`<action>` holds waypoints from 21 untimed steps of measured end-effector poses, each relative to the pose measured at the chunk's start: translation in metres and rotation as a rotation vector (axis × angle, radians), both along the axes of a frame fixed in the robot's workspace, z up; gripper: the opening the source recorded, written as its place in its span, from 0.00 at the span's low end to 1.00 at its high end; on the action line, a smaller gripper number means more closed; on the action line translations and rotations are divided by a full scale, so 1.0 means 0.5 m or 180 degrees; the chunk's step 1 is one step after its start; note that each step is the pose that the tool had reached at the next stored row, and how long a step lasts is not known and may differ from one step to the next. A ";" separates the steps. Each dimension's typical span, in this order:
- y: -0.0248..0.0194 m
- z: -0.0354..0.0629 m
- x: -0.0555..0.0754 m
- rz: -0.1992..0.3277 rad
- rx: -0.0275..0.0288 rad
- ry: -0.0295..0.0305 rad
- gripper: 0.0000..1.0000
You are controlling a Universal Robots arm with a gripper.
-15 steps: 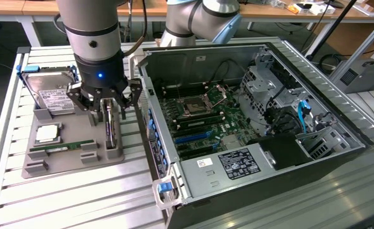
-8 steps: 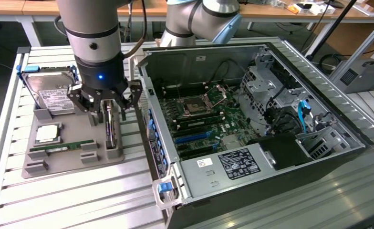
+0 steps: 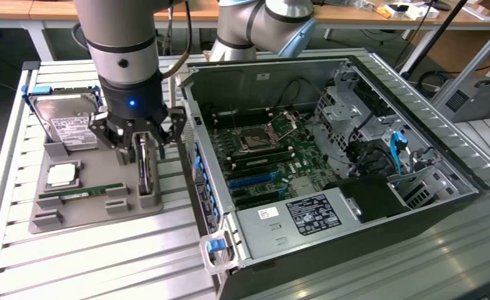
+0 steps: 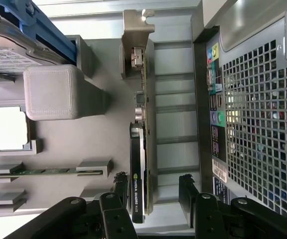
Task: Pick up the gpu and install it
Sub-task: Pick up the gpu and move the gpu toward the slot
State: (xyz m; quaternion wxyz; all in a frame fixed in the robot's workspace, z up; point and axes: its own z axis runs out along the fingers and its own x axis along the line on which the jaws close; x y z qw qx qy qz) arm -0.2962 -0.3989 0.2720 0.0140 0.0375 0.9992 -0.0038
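Note:
My fingers stop above the black cooler's near end (image 3: pixel 144 178), so they would miss the GPU if they closed now. My gripper needs to go lower before it closes.
The gpu (image 3: pixel 145 167) stands on its long edge in a slot of the grey holder tray (image 3: pixel 87 215), beside the open computer case (image 3: pixel 329 156). My gripper (image 3: pixel 142 139) hangs right over it, open, with a finger on either side of the card. In the wrist view the gpu (image 4: pixel 142 124) shows edge-on, black cooler on one face, with its silvery bracket (image 4: pixel 136 30) at the far end. The gripper (image 4: pixel 153 186) straddles the card's near end. One finger (image 4: pixel 121 185) sits close to the black face and the other (image 4: pixel 185 185) stands well off the board side.
On the tray lie a hard drive (image 3: pixel 65 122) in a blue frame, a CPU (image 3: pixel 62 175) and a green memory stick (image 3: pixel 82 192). The case lies open on its side, its wall close to the gpu, with the motherboard's blue slots (image 3: pixel 254 181) exposed inside.

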 end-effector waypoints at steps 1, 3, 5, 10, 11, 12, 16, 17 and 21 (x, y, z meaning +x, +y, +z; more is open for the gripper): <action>0.0000 -0.001 0.000 0.0000 -0.0001 0.0000 0.54; -0.0001 -0.003 0.000 0.0000 -0.0002 0.0000 0.54; 0.0000 -0.005 0.000 0.0000 -0.0004 0.0000 0.54; 0.0000 -0.008 0.000 0.0000 -0.0006 0.0000 0.54; 0.0000 -0.009 0.000 0.0000 -0.0007 0.0000 0.54; 0.0000 -0.010 0.000 0.0000 -0.0008 0.0000 0.54; 0.0000 -0.013 0.000 0.0000 -0.0011 -0.0001 0.54; 0.0000 -0.014 0.000 0.0000 -0.0012 0.0000 0.54; 0.0000 -0.017 0.000 0.0000 -0.0014 0.0000 0.54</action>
